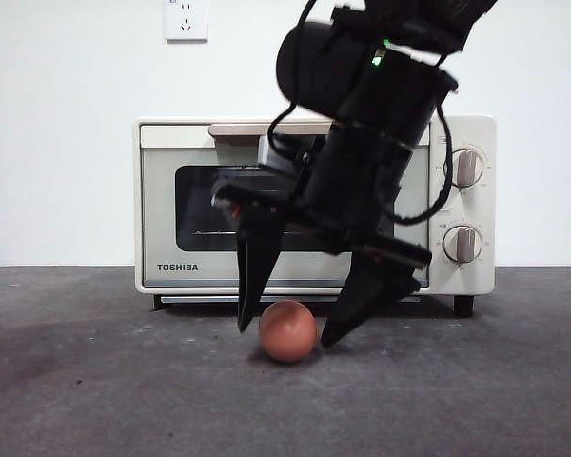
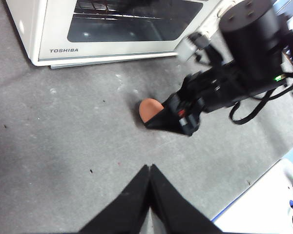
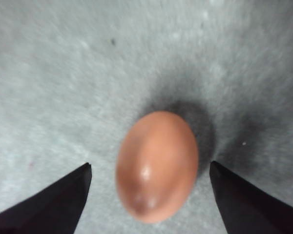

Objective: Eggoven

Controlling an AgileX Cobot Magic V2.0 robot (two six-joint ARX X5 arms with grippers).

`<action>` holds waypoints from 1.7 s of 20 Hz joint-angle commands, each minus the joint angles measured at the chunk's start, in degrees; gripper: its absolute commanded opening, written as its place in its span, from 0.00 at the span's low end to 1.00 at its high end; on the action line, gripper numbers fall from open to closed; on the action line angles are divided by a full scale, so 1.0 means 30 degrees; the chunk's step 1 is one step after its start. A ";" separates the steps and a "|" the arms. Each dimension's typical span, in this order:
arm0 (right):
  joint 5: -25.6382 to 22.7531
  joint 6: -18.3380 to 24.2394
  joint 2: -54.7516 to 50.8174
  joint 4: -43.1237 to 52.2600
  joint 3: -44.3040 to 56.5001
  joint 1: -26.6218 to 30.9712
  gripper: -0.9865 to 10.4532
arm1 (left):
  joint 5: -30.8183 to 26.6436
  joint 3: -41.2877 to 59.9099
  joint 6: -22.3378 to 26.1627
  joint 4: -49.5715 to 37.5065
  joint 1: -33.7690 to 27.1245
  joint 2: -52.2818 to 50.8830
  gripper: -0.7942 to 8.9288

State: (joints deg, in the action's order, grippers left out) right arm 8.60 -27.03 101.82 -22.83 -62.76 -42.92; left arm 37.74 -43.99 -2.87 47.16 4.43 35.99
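Note:
My right gripper needs to put the reddish-brown egg into the toaster oven (image 1: 190, 205), so it should next grab the egg around its rounded middle (image 1: 287, 331).
A reddish-brown egg (image 1: 287, 330) lies on the grey table in front of the cream TOSHIBA toaster oven (image 1: 190, 205), whose door is shut. My right gripper (image 1: 285, 328) is open and low over the table, one jaw on each side of the egg without touching it. In the right wrist view the egg (image 3: 157, 165) lies between the two jaws of that gripper (image 3: 150, 170). In the left wrist view the egg (image 2: 149, 109) is partly hidden by the right gripper (image 2: 173, 117), with the oven (image 2: 63, 46) beyond. My left gripper (image 2: 150, 168) is shut and empty, well back from the egg.
The oven has two knobs (image 1: 466, 168) on its right side and a beige handle (image 1: 243, 129) along the door's top. A white and blue surface (image 2: 263, 204) borders the table near the left arm. A wall socket (image 1: 186, 19) sits above the oven.

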 commanded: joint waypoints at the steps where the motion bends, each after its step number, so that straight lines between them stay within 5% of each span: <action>1: -0.0423 0.0022 0.0736 0.0189 -0.0488 -0.0262 0.42 | 0.0131 -0.0364 0.0153 -0.0131 0.0058 0.0080 0.09; 6: -0.0678 0.0007 0.1311 0.0743 -0.0488 -0.0277 0.41 | 0.0131 -0.0364 0.0102 -0.0146 0.0160 0.0080 0.09; 19: -0.0663 0.0211 0.1770 -0.0044 -0.0488 -0.0364 0.09 | 0.0131 -0.0364 0.0102 -0.0153 0.0284 0.0087 0.09; 27: -0.0845 0.0852 -0.0073 -0.0539 -0.0495 -0.0364 0.09 | 0.0131 -0.0364 -0.0466 -0.1122 0.0291 0.0109 0.09; 34: -0.0867 0.2353 -0.5697 -0.2878 -0.0495 -0.0408 0.09 | -0.0102 -0.0452 -0.2171 -0.4750 0.1982 0.1625 0.09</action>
State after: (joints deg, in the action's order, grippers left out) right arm 6.02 -21.34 84.71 -31.97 -63.48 -43.48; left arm 37.30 -44.01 -7.97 33.47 10.41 40.62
